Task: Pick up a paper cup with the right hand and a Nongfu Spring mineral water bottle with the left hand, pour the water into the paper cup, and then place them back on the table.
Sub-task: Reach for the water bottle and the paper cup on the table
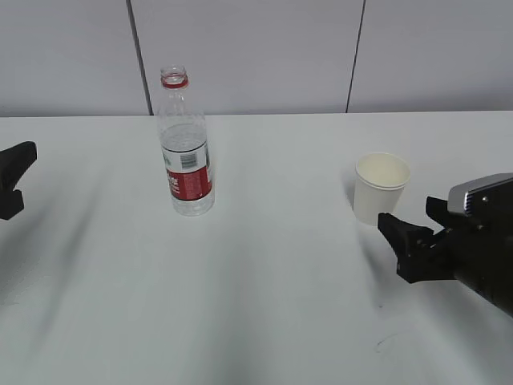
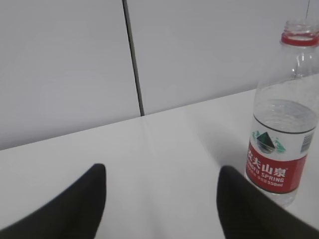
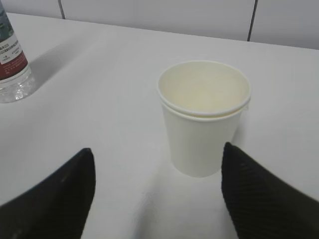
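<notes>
The paper cup's opening (image 1: 382,167) needs to stay free to catch the poured water, so my right gripper should next grab the paper cup by its side (image 1: 377,204).
The clear water bottle (image 1: 185,152) with a red neck ring and red-and-white label stands upright and uncapped on the white table (image 1: 264,305), left of centre. It also shows in the left wrist view (image 2: 281,119) and the right wrist view (image 3: 11,59). The white paper cup (image 1: 381,187) stands upright at the right and looks empty; it also shows in the right wrist view (image 3: 204,114). My right gripper (image 1: 410,233) is open, just in front of the cup, not touching it (image 3: 158,164). My left gripper (image 2: 162,186) is open and empty, well left of the bottle (image 1: 14,188).
A grey panelled wall (image 1: 256,48) runs behind the table's far edge. A small dark scuff mark (image 1: 386,343) lies on the tabletop near the front right.
</notes>
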Tool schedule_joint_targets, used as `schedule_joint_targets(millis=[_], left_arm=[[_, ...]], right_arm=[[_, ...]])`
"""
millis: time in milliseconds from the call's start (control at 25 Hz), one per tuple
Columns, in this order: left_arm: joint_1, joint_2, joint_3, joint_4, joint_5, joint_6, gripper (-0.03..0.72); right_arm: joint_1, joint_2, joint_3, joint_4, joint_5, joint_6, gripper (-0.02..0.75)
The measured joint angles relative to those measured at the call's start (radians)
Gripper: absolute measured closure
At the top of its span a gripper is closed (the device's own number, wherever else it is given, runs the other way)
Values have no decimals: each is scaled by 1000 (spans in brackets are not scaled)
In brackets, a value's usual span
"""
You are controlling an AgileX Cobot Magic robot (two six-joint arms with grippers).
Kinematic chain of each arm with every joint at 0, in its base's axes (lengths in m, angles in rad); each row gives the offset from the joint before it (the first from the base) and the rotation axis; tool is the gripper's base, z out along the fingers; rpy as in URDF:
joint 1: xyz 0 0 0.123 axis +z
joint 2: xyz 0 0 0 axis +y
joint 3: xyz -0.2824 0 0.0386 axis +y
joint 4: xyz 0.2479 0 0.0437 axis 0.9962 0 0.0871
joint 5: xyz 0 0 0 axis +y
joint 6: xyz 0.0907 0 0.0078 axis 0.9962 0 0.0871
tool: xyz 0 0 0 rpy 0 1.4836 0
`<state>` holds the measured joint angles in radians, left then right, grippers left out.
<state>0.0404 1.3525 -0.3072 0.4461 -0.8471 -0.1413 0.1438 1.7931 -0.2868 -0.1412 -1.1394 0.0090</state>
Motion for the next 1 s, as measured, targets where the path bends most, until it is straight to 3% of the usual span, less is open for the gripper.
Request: schedule_joint_targets(millis=[440,1000], left_arm=[[0,0,0,0,0,0,249],[0,0,0,0,-8,0,249]], right_arm=[[0,91,-30,13,-2,3,108],[0,259,-208,61,-6,30,83]])
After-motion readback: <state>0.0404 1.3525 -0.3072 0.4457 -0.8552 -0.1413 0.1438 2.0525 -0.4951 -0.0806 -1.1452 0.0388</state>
